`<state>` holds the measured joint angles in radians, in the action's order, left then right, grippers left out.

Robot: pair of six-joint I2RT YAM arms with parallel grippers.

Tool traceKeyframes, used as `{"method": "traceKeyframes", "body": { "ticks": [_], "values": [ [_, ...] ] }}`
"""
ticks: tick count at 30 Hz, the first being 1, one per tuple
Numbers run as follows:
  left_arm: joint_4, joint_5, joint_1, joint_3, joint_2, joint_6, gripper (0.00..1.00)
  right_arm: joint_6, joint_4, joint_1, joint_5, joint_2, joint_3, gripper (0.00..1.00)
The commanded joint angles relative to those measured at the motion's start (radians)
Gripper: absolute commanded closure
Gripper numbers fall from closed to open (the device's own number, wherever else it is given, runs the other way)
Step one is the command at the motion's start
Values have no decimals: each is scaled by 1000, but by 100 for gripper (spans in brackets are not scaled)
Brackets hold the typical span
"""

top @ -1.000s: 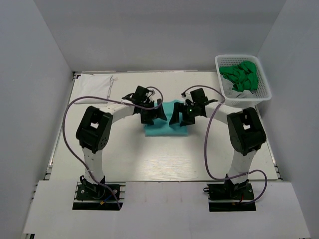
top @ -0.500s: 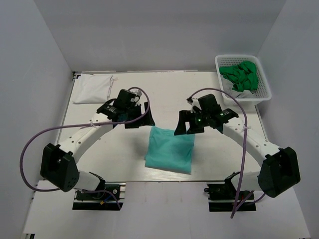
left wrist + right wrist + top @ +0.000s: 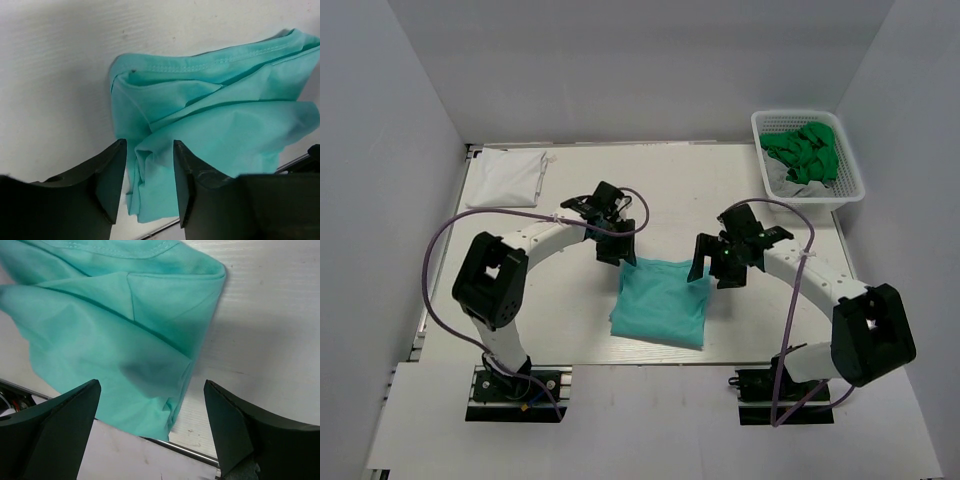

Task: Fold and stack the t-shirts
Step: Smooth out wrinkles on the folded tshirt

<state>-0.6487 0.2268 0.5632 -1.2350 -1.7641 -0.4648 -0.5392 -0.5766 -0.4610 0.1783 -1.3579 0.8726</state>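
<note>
I will next pinch the upper layer of the teal t-shirt (image 3: 660,305) at its far corner with my right gripper, opposite my left gripper, to fold the t-shirt evenly.
A light teal t-shirt (image 3: 660,305) lies folded and rumpled on the table near the front edge. My left gripper (image 3: 617,248) is at its far left corner. In the left wrist view its jaws (image 3: 150,150) stand partly closed astride a bunched fold of the teal t-shirt (image 3: 225,125), with a strip of table showing beside one finger. My right gripper (image 3: 713,265) is over the far right corner, and its jaws (image 3: 151,390) are wide open above the teal cloth (image 3: 100,315) with nothing in them. A white folded t-shirt (image 3: 505,178) lies at the back left.
A white mesh basket (image 3: 850,185) stands at the back right, holding bright green t-shirts (image 3: 805,150) and a grey-white one (image 3: 788,183). The table's metal front rail (image 3: 200,455) runs just beyond the teal shirt's near edge. Grey walls close in both sides.
The teal shirt lies nearer the front edge than a second ago. Both grippers were near its far edge half a second ago and have come to its far corners. The left jaws have narrowed.
</note>
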Motion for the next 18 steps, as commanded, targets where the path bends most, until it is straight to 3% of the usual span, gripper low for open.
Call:
{"method": "traceKeyframes", "body": {
  "ticks": [1,4,6,14,18],
  "values": [
    [-5,22,12,-57,-15,40,50,-33,23,16,26,-39,0,10],
    [-5,46,12,-57,-34,61,62,-36,37,30,55,-58,-17,19],
    [-16,57,21,-57,-44,71,65,-38,46,35,84,-73,-14,23],
    [-37,57,21,-28,-35,90,65,-38,50,38,95,-128,0,40],
    [-37,80,21,-18,-35,91,65,-39,49,36,92,-147,2,44]
  ]
}}
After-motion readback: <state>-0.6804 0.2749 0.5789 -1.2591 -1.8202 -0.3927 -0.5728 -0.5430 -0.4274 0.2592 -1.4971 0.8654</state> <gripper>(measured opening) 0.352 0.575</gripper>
